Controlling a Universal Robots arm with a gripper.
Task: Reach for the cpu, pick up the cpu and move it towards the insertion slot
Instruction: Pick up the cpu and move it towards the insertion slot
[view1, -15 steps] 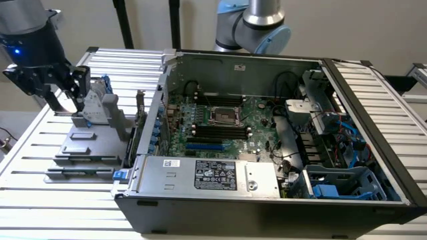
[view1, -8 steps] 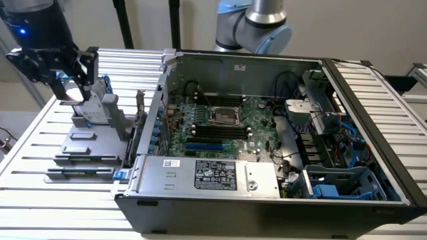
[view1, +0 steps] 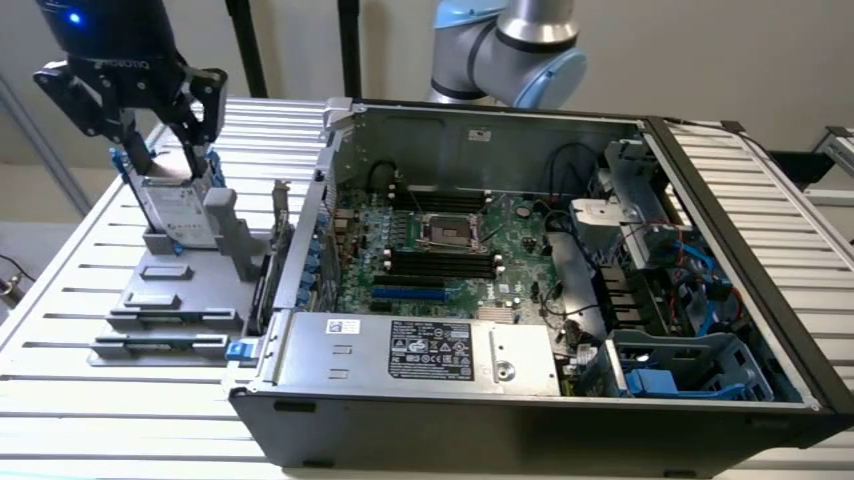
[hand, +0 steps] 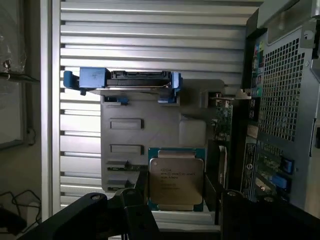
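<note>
My gripper already holds the cpu by its opposite side edges, and next needs to bring it towards the insertion slot (view1: 451, 232).
The cpu (hand: 176, 182), a square teal-edged chip with a silvery printed top, is held up in my gripper above the grey fixture (hand: 125, 107). In the wrist view my gripper (hand: 182, 220) is closed on the cpu, its dark fingers (hand: 134, 212) standing on either side of the cpu and holding it by its opposite edges. In the exterior view the gripper (view1: 163, 150) hangs over the fixture (view1: 167, 290) at that view's left, just above the upright hard drive (view1: 180, 212). The insertion slot (view1: 451, 232), a silver-framed square socket, sits on the green board inside the open computer case (view1: 534, 410).
The hard drive with blue brackets (hand: 122, 80) stands at the fixture's far end. Black memory slots (view1: 441, 265) lie beside the socket. A power supply (view1: 414, 350) fills the case's front, cables and a blue drive cage (view1: 681, 365) its right. The case wall (hand: 285, 115) runs close to the fixture.
</note>
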